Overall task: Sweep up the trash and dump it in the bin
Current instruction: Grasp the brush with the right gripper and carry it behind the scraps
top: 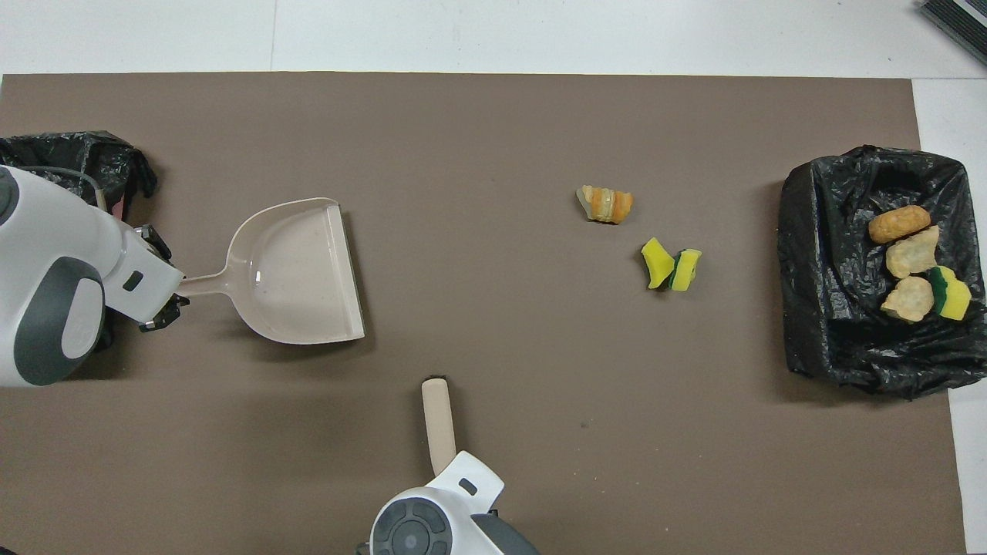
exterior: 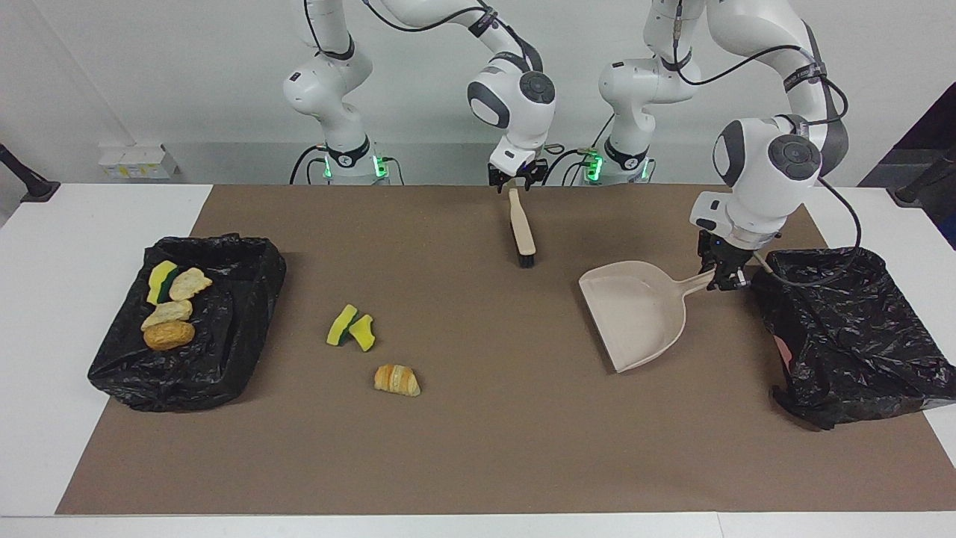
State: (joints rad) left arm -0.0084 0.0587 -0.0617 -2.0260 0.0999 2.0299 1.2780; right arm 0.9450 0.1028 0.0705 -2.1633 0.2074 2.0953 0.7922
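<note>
The croissant and yellow-green squash wedges need to be swept into the dustpan (top: pixel 301 270). My right gripper will next grab the beige brush by its handle (top: pixel 439 427) to do that.
Trash lies on the brown mat: two yellow-and-green squash wedges (exterior: pixel 351 329) (top: pixel 672 266) touching each other, and a striped croissant (exterior: pixel 396 379) (top: pixel 606 204) beside them, farther from the robots. My left gripper (exterior: pixel 721 278) (top: pixel 173 299) is shut on the handle end of the beige dustpan (exterior: pixel 635 310) (top: pixel 301 270), whose lip is held just above the mat. My right gripper (exterior: pixel 514 182) is open just above the handle end of the hand brush (exterior: pixel 521 228) (top: pixel 437 424), which lies flat with its bristles pointing away from the robots.
A black-lined bin (exterior: pixel 246 299) (top: pixel 817 293) at the right arm's end holds a bun (exterior: pixel 169 335), two bread chunks and a squash wedge. A second black-lined bin (exterior: pixel 844 329) (top: pixel 77 150) stands at the left arm's end, right beside the left gripper.
</note>
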